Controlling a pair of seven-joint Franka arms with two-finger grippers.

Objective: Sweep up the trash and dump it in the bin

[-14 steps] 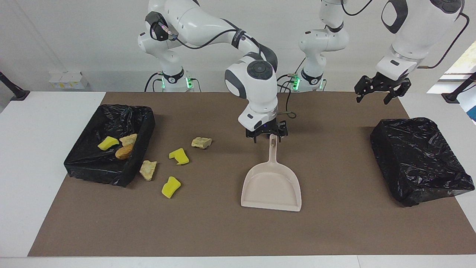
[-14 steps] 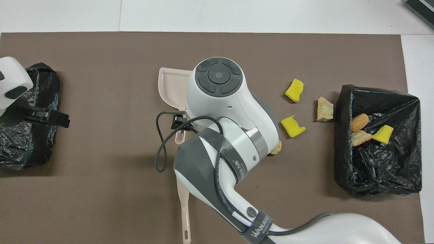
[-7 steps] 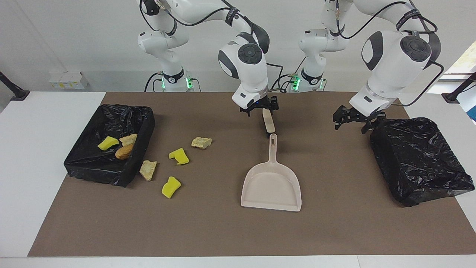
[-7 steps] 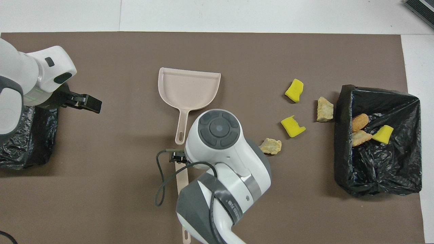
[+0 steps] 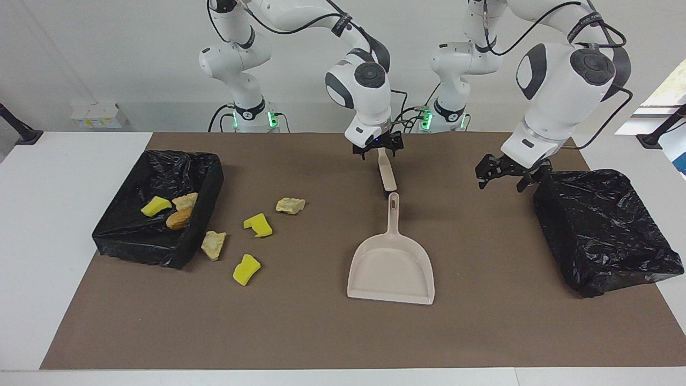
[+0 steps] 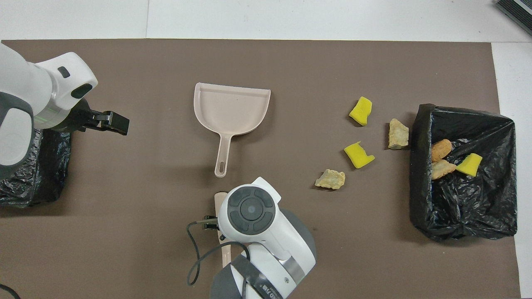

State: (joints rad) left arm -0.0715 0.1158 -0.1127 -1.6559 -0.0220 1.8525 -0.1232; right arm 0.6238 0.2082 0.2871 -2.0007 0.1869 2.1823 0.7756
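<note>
The dustpan's broad pan is far wider than my fingers open, so my left gripper needs to pick up the beige dustpan by its narrow handle (image 6: 222, 155) next.
Two yellow foam chunks (image 5: 257, 225) (image 5: 246, 269) and two beige rock-like pieces (image 5: 290, 205) (image 5: 214, 245) lie on the brown mat beside a black-lined bin (image 5: 182, 252) at the right arm's end. The bin holds a yellow chunk (image 5: 156, 206), a beige piece (image 5: 185, 201) and an orange-brown lump (image 5: 178, 219). A beige dustpan (image 5: 391, 268) lies mid-mat with its handle toward the robots. A beige brush handle (image 5: 387, 174) lies just nearer the robots. My right gripper (image 5: 378, 151) is open and low over that handle. My left gripper (image 5: 501, 179) is open and empty.
A second black-bagged box (image 5: 605, 230) stands at the left arm's end of the mat, and my left gripper hovers high beside its long side facing mid-mat. In the overhead view my right arm's wrist (image 6: 249, 211) hides much of the brush.
My right gripper has moved from the dustpan's handle tip back toward the robots, to the brush handle. My left arm has moved from over the black-bagged box toward mid-mat.
</note>
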